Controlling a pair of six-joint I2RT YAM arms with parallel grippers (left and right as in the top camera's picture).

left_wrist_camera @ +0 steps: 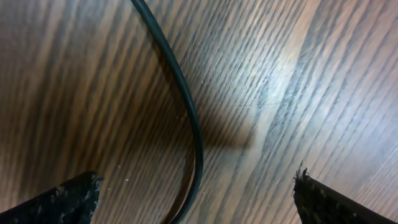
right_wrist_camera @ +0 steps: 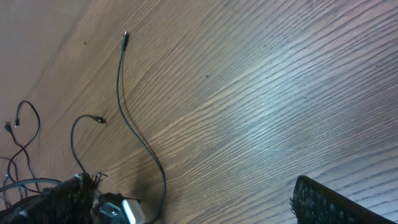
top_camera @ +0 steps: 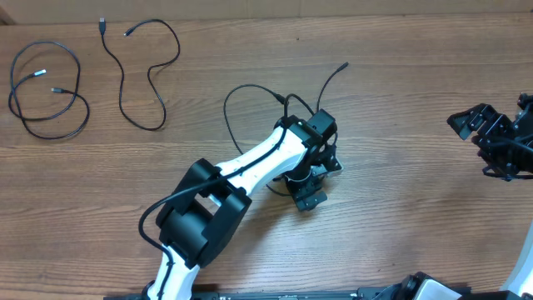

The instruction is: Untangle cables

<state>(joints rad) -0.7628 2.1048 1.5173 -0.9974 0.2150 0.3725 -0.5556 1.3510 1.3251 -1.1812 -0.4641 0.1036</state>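
The left gripper grabs the looped cable across its middle part (left_wrist_camera: 198,168) next and leaves its ends hanging free, to lay it apart, untangled.
Three thin black cables lie on the wooden table. One cable (top_camera: 46,100) is coiled at the far left. A wavy one (top_camera: 146,79) lies beside it. The third cable (top_camera: 250,88) loops near the middle and runs under my left gripper (top_camera: 316,179), with its plug end (top_camera: 345,65) beyond. In the left wrist view this cable (left_wrist_camera: 189,112) passes between the wide-apart fingertips of the left gripper (left_wrist_camera: 199,205), unclamped. My right gripper (top_camera: 473,148) hovers open at the right edge, far from every cable. Its wrist view shows the third cable (right_wrist_camera: 132,127) ahead of the right gripper (right_wrist_camera: 199,202).
The left arm (top_camera: 241,167) stretches from the near edge to the table's middle. The left gripper's body (right_wrist_camera: 115,210) shows at the bottom left of the right wrist view. Bare wood lies between the two grippers.
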